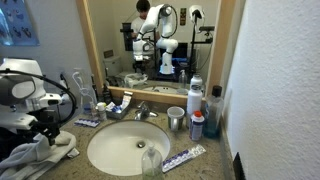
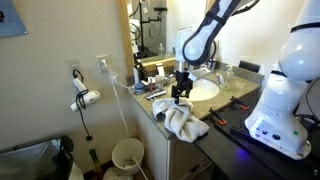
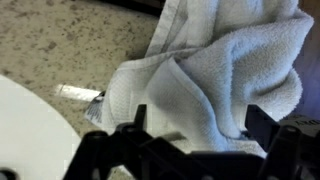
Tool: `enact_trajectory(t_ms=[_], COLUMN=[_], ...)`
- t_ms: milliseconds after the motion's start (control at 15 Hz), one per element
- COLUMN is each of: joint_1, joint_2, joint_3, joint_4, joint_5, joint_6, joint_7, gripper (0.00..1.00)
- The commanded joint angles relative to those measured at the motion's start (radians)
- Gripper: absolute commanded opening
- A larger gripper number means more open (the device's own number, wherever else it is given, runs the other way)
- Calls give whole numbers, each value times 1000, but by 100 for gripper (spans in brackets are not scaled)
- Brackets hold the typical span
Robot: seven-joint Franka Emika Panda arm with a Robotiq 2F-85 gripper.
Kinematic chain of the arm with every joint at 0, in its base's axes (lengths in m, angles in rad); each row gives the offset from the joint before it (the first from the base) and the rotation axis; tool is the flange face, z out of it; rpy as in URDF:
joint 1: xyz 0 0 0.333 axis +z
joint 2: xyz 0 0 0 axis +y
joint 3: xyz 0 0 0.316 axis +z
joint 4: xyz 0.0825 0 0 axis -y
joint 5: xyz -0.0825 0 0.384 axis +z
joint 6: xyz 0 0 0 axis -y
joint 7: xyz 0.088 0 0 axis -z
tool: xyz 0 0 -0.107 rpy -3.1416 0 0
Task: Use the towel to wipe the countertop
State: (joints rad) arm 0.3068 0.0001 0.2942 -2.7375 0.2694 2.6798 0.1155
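The gripper grabs the crumpled towel from above by its raised fold [image 3: 190,95] next. The loose cloth stays lying against the countertop to wipe.
A crumpled white towel [image 1: 38,155] lies on the speckled countertop [image 1: 210,165] at the end beside the sink [image 1: 125,148]. It also shows in an exterior view [image 2: 181,122] and fills the wrist view [image 3: 220,70]. My gripper [image 3: 200,125] hangs right over the towel with its black fingers spread wide, a fold of cloth lying between them. It is not closed on the cloth. In both exterior views the gripper [image 1: 45,128] [image 2: 181,95] points down at the towel.
A faucet [image 1: 143,112], metal cup [image 1: 176,119], bottles [image 1: 196,124] [image 1: 214,108] and a toothpaste tube [image 1: 183,157] stand around the sink. A small white tube [image 3: 78,93] lies by the sink rim [image 3: 20,120]. A trash bin [image 2: 127,155] stands on the floor.
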Motion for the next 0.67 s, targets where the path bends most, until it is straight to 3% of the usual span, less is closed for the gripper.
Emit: enact_trajectory(t_ms=[0, 200, 267, 333, 600], joint_1=[11, 22, 36, 45, 93], joint_2=[164, 259, 282, 302, 334], joint_3=[30, 23, 5, -9, -75], joint_4=[71, 102, 111, 121, 168], joint_5=[102, -24, -86, -135, -302], joint_6=[59, 51, 43, 36, 14], joint_7=[-81, -29, 0, 19, 124], gripper=[100, 100, 75, 72, 43])
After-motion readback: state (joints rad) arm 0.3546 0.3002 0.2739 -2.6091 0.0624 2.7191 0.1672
